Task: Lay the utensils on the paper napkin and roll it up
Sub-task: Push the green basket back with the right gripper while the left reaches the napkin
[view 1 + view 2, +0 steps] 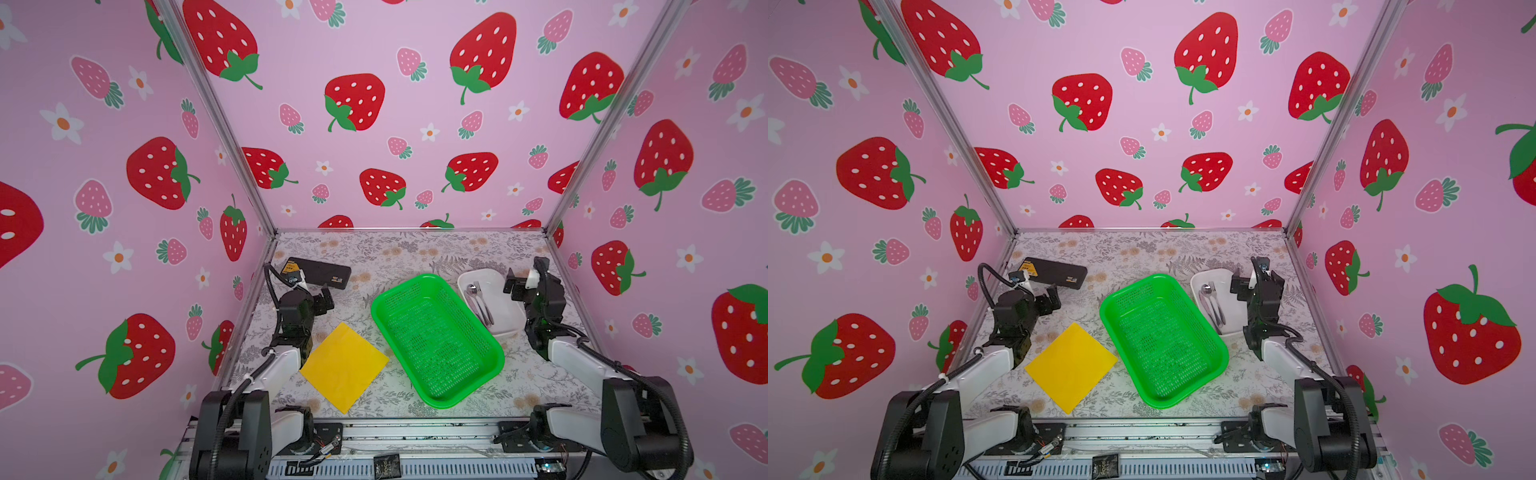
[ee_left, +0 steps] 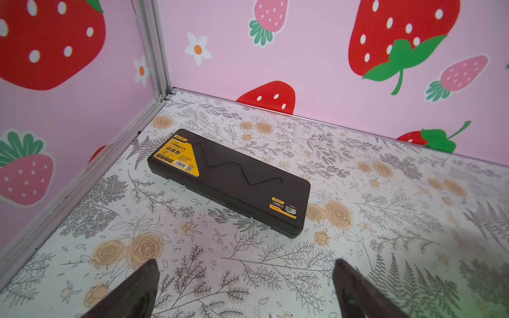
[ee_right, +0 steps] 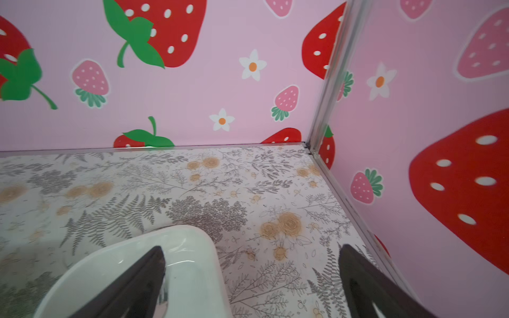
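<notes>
Next, my right gripper grabs the green basket's long rim beside the white dish [image 1: 503, 305], to shift the basket from between the utensils and the napkin.
The utensils [image 1: 480, 305] [image 1: 1212, 307] are slim silver pieces, a fork among them, lying together in the white oblong dish [image 1: 503, 305] [image 1: 1227, 316] at the back right. The yellow paper napkin [image 1: 344, 365] [image 1: 1071, 366] lies flat on the table at the front left, set like a diamond. My right gripper [image 1: 514, 286] [image 1: 1240, 286] [image 3: 252, 250] is open at the dish's far right corner [image 3: 192, 275], one finger over its rim, the other over the table. My left gripper [image 1: 325, 300] [image 1: 1051, 301] [image 2: 245, 264] is open and empty, behind the napkin.
A green perforated basket [image 1: 436, 340] [image 1: 1163, 340] sits between napkin and dish, touching the dish's side. A black case [image 1: 322, 272] [image 1: 1059, 272] [image 2: 228, 181] lies at the back left, just ahead of my left gripper. Pink walls enclose three sides.
</notes>
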